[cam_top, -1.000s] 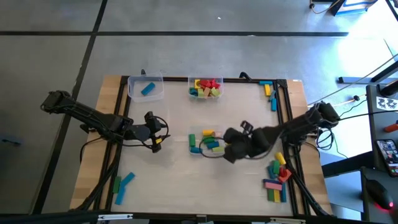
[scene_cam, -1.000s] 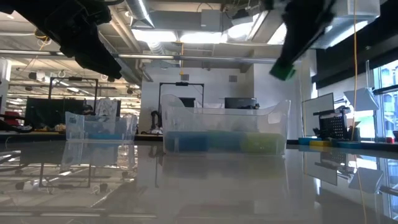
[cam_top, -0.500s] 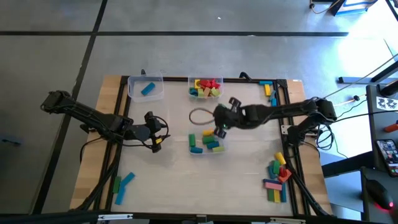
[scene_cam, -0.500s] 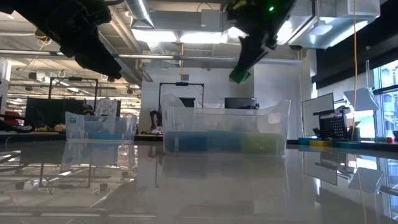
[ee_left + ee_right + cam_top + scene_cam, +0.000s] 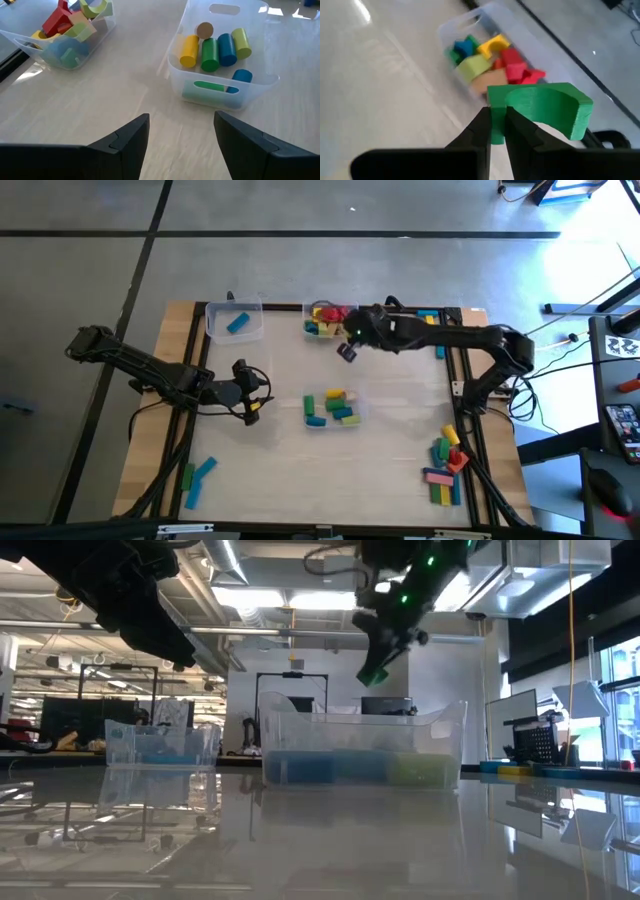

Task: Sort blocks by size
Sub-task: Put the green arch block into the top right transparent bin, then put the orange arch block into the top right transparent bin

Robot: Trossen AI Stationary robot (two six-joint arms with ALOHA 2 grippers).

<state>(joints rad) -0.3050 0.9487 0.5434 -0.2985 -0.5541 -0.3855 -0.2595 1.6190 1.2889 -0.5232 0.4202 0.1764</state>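
Observation:
The green arch block is high and short of the far tub (image 5: 330, 320) (image 5: 492, 60). It would miss if I opened now, so my right gripper needs to move about 8 cm across, over the tub, and about 6 cm down first, then let go of the block.
My right gripper (image 5: 347, 350) hangs above the table beside the far middle tub (image 5: 330, 321), which holds red, yellow, green and blue blocks. It is shut on a green arch-shaped block (image 5: 540, 112), which shows in the low view as green block (image 5: 372, 670) high over the table. My left gripper (image 5: 182, 132) waits open at the table's left, with nothing between its fingers. It faces the centre tub (image 5: 220, 55), where yellow, green and blue cylinders lie. A far left tub (image 5: 234, 322) holds one blue block. My right gripper pinches one end of the green arch block (image 5: 496, 122) between its two fingers (image 5: 480, 131). The fingers come slanting down toward the far edge. The rest of the block sticks out past the fingertips, lifted clear of the table and tubs.
Loose blocks lie at the near left (image 5: 196, 475), the near right (image 5: 446, 468) and the far right (image 5: 433, 326) of the table. A black frame rail (image 5: 462, 350) runs along the right side. Bare tabletop lies between the tubs.
My right gripper has swung from beside the centre tub toward the table's far edge and a little left, carrying the green block clear of the table. It now hangs next to the far middle tub and has stayed shut on the block.

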